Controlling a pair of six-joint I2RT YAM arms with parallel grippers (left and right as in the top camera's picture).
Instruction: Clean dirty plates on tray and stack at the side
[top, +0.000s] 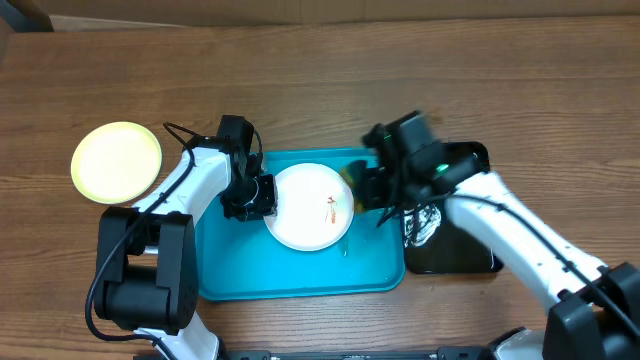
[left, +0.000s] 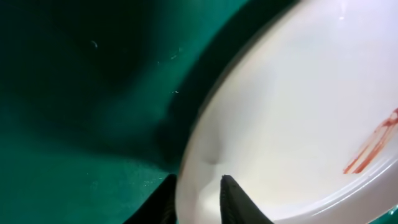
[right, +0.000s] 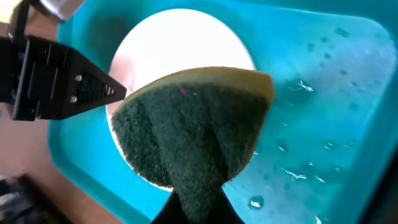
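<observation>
The sponge (right: 193, 130) hangs above the plate's edge beside the smear and would fall short if my right gripper opened now. The gripper should move about 7 cm down and about 2 cm to the left first, then open.
A white plate (top: 310, 205) with a small orange-red smear lies on the turquoise tray (top: 300, 275). My left gripper (top: 262, 196) is shut on the plate's left rim; in the left wrist view its fingers (left: 198, 198) pinch the rim of the plate (left: 298, 106) over the tray (left: 81, 93). My right gripper (top: 372, 188) is at the plate's right edge, shut on a green scouring sponge (right: 193, 130) held above the plate (right: 180, 43) and the wet tray (right: 323, 112). A pale yellow-green plate (top: 116, 161) lies on the table at the left. A third plate is not in view.
A glossy black tray (top: 450, 250) sits right of the turquoise tray, with a black-and-white reflection (top: 426, 222) on it. Water drops lie on the turquoise tray's floor. My left arm's body (right: 50, 78) shows in the right wrist view.
</observation>
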